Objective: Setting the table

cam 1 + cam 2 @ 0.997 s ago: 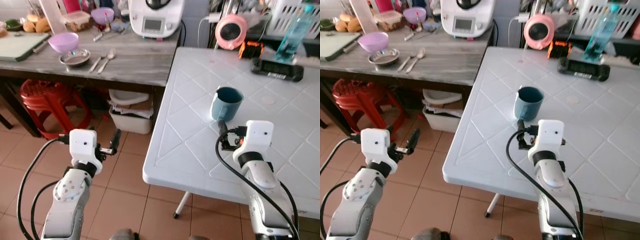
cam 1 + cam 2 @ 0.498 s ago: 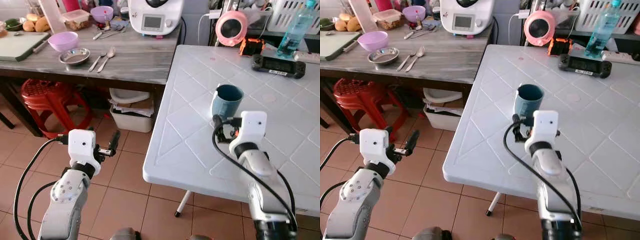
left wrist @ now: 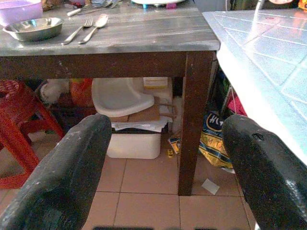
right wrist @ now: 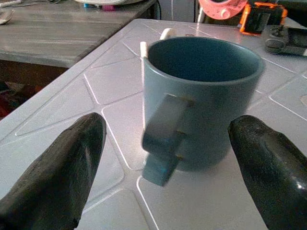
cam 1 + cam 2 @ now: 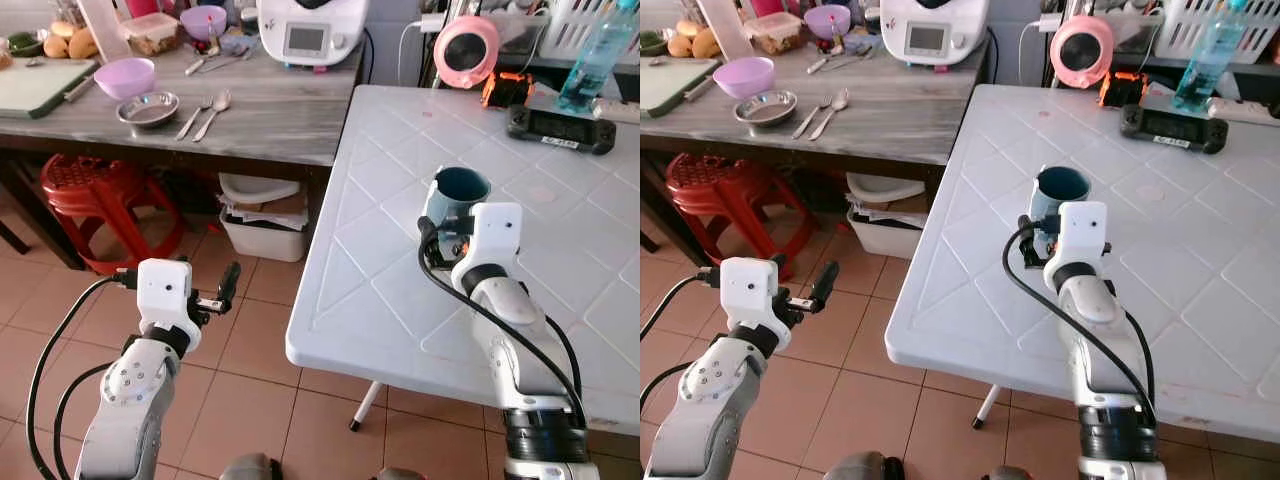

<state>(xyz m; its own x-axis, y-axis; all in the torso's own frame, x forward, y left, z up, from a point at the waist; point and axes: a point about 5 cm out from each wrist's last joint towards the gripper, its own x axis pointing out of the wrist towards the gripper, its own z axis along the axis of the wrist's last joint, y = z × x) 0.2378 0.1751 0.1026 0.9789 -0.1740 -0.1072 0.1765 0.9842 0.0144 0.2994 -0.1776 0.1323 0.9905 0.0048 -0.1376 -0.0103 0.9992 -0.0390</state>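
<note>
The robot's right gripper next needs to hold the dark blue mug by its handle (image 4: pixel 165 132), to bring the mug to the place setting by the steel bowl.
A dark blue mug (image 5: pixel 457 193) stands upright on the white plastic table (image 5: pixel 380 290). My right gripper (image 4: pixel 165 122) is open just before the mug (image 4: pixel 204 96), one finger to each side, with the mug's handle (image 4: pixel 163 139) turned toward the wrist camera. My left gripper (image 3: pixel 166 122) is open and holds nothing, high over the tiled floor beside the table. On the grey wooden counter (image 5: pixel 270 120) to the left lie a steel bowl (image 5: pixel 148 108), a fork and a spoon (image 5: pixel 205 116) and a purple bowl (image 5: pixel 125 77).
A red stool (image 5: pixel 85 195) and a white bin (image 5: pixel 260 215) sit under the counter. A white kitchen machine (image 5: pixel 305 30) stands at the counter's back. At the table's far side are a pink round device (image 5: pixel 465 55), a black game controller (image 5: pixel 558 128) and a blue bottle (image 5: pixel 595 55).
My right gripper has moved forward over the table up to the mug. The left arm has stayed where it was.
</note>
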